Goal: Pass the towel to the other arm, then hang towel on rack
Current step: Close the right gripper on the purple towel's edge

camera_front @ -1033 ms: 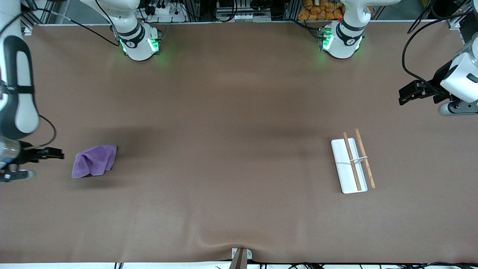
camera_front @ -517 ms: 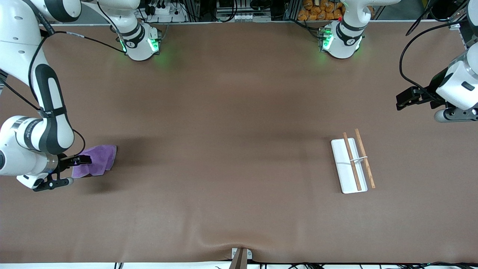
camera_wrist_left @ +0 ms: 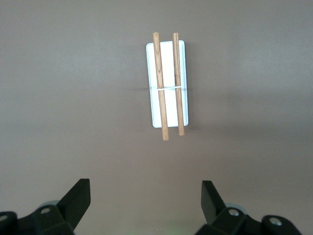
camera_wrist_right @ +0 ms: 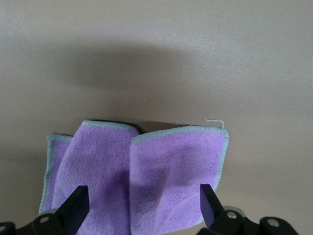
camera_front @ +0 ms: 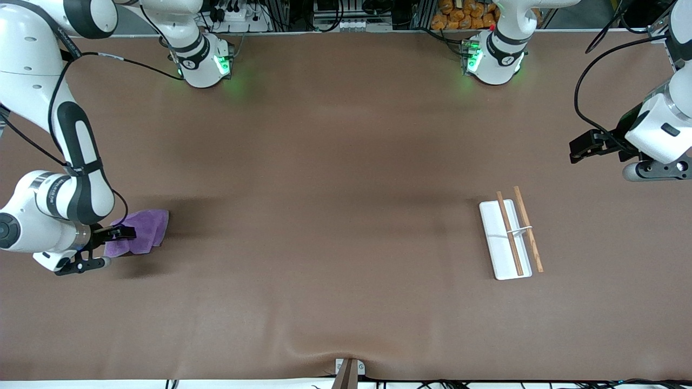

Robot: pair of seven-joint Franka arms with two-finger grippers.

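My right gripper grabs the towel by its folded middle [camera_wrist_right: 134, 200] next, which leaves the purple towel's corner with the loose thread [camera_wrist_right: 221, 132] free for the other arm.
The towel [camera_front: 145, 231], a folded purple cloth with a pale edge, lies flat on the brown table toward the right arm's end. My right gripper [camera_front: 106, 248] hangs open over the towel's outer edge. In the right wrist view the towel [camera_wrist_right: 161, 164] spreads under the right gripper [camera_wrist_right: 144, 197], with nothing between the black fingers. The rack [camera_front: 505, 240], a white base carrying two brown rods and a thin white crosspiece, sits toward the left arm's end. My left gripper [camera_front: 604, 160] is open over bare table beside it. The left wrist view shows the rack [camera_wrist_left: 168, 61] ahead of the left gripper [camera_wrist_left: 145, 192].
The two arm bases [camera_front: 203, 65] [camera_front: 494, 59] stand along the table's edge farthest from the front camera. A small bracket [camera_front: 348, 370] sits at the nearest edge, where the brown table cover [camera_front: 324, 216] is wrinkled.
The right arm has come down with its gripper over the towel's edge. The left gripper has drifted slightly toward the rack. Towel and rack have not moved.
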